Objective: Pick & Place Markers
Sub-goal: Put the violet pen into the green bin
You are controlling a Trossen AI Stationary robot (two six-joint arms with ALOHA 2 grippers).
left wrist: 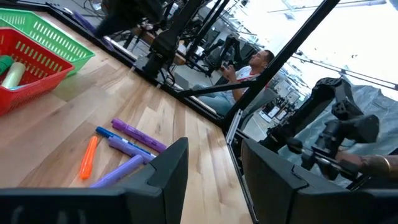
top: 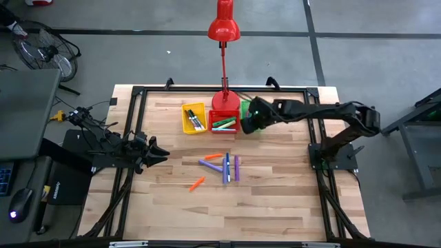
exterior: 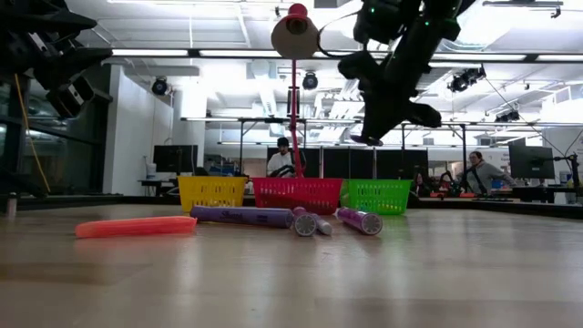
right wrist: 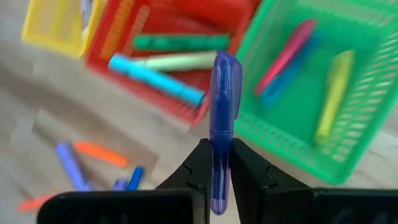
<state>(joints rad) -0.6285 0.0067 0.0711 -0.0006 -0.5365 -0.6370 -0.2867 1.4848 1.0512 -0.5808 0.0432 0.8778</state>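
Observation:
My right gripper needs to move the purple marker about 8 cm across, over the green bin, and lower it about 8 cm before it opens, because the marker is high beside the bin's near edge.
My right gripper point(right wrist: 221, 149) is shut on a purple marker point(right wrist: 222, 106), high over the edge between the red bin point(right wrist: 180, 25) and the green bin point(right wrist: 298, 124). In the high view the gripper point(top: 249, 122) hides most of the green bin. The red bin holds green, pale green and light blue markers; the green bin holds pink, blue and yellow ones. Several markers lie flat on the table: two orange point(top: 214, 156) point(top: 197, 183), three purple point(top: 210, 165) point(top: 236, 167) and a blue one point(top: 226, 167). My left gripper point(top: 155, 151) waits open at the table's left. My right gripper pinches the purple marker's barrel point(right wrist: 219, 163) between its two fingers, toward the end away from the cap. The fingers slant downward from the table's right. The marker runs on past the fingertips, cap end point(right wrist: 227, 71) foremost, lifted clear above the bins.
A yellow bin point(top: 194, 117) with a few markers stands left of the red bin. A red desk lamp point(top: 224, 27) rises from its base behind the red bin, close to my right arm. Bare wood lies in front of the loose markers.

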